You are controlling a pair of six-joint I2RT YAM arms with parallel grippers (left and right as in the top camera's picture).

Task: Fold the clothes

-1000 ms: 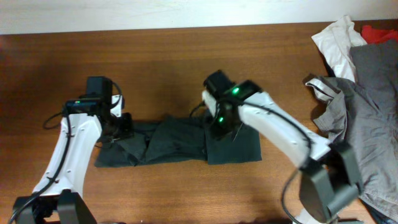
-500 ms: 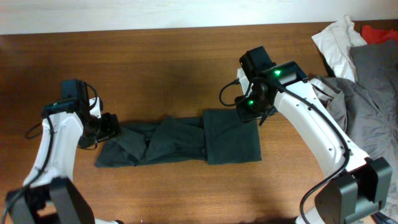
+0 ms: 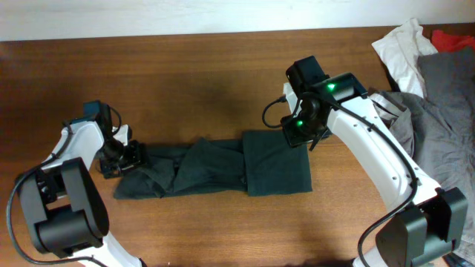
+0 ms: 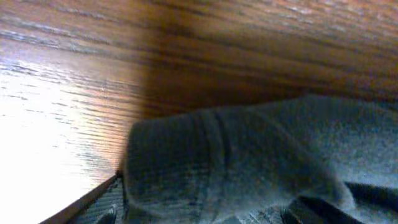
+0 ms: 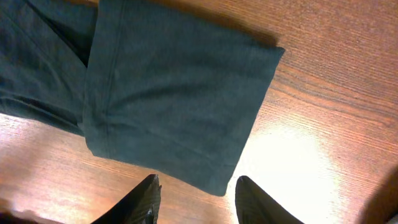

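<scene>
The left gripper should next fold the black T-shirt's end over its flat folded third, so it should grab the black T-shirt's bunched end [image 3: 140, 165] [image 4: 202, 190], opposite that third.
The black T-shirt [image 3: 215, 167] lies on the wooden table [image 3: 223, 81] as a long, rumpled strip, with its right third folded flat. At the strip's left end sits my left gripper [image 3: 126, 157]. In the left wrist view its fingers [image 4: 102, 208] stand wide apart and open, low on the table, with a bunched fold of the shirt [image 4: 236, 162] lying between them. My right gripper [image 3: 300, 133] hovers over the strip's upper right edge. Its jaws [image 5: 202, 199] are open and empty, just off the folded corner of the shirt [image 5: 180, 99].
At the right edge of the table is a heap of other clothes: a grey garment [image 3: 438, 148], a white one [image 3: 404, 48] and a bit of red cloth [image 3: 453, 37]. The right arm reaches across in front of this heap.
My right gripper has lifted off the middle of the shirt and moved right to its upper right edge. The left gripper slid left to the strip's end and its jaws widened.
</scene>
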